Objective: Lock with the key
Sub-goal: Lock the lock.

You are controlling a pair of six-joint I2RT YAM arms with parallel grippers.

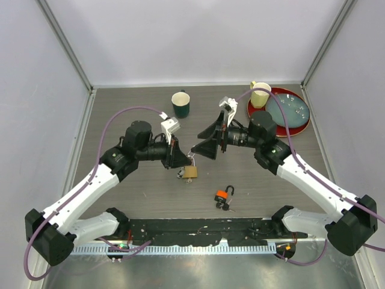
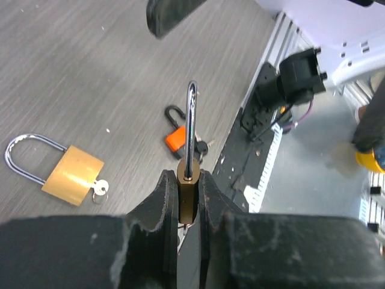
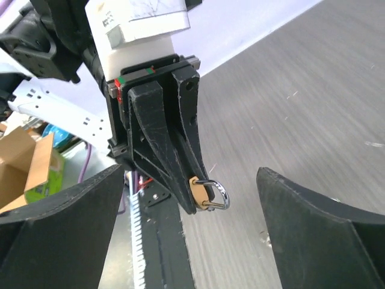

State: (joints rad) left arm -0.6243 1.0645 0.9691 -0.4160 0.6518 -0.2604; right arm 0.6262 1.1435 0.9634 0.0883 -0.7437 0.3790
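Observation:
The small padlock should be grabbed by its steel shackle (image 1: 192,154) (image 3: 221,194) with my right gripper next. That leaves the key ring end free to lock with the key.
My left gripper (image 1: 183,158) is shut on a small brass padlock (image 2: 187,195) and holds it above the table, its steel shackle (image 2: 191,120) pointing away from the fingers. A key ring shows just under its body between the fingers. The same padlock shows in the right wrist view (image 3: 203,194), its shackle seated at both ends. My right gripper (image 1: 202,142) is open wide and empty, facing the left one, with the padlock in front of its gap (image 3: 189,241). A larger brass padlock (image 1: 190,173) with a key in it (image 2: 99,188) lies on the table below.
An orange padlock (image 1: 222,195) with keys lies near the front edge; it also shows in the left wrist view (image 2: 176,137). A dark green mug (image 1: 180,103) stands at the back. A yellow cup (image 1: 260,94) and a blue plate on a red plate (image 1: 304,125) sit back right.

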